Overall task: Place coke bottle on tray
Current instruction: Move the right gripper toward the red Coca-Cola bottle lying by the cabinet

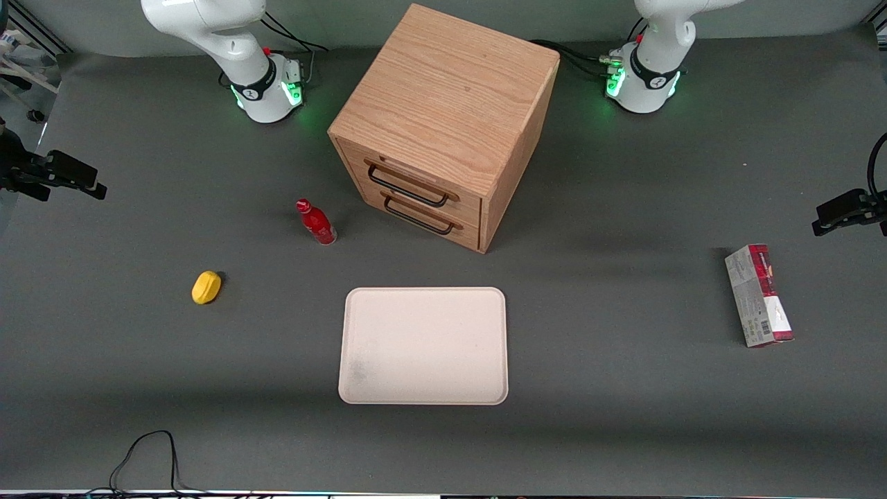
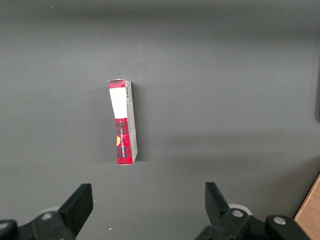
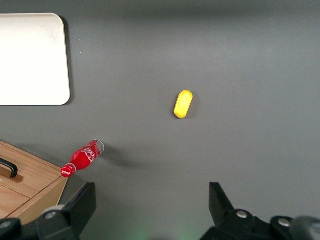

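I should grab the coke bottle by its end with the cap next, using my right gripper. Then it can go on the tray.
The coke bottle is small and all red with a red cap. It stands upright on the grey table, beside the drawer front of the wooden cabinet. It also shows in the right wrist view. The tray is pale pinkish-cream and empty, and lies nearer to the front camera than the bottle; the right wrist view shows part of it. My right gripper is at the left edge of the front view. It hangs high above the table, open wide and empty, well apart from the bottle.
The wooden cabinet with two black-handled drawers stands at mid-table, farther from the camera than the tray. A small yellow object lies toward the working arm's end. A red-and-grey box lies toward the parked arm's end.
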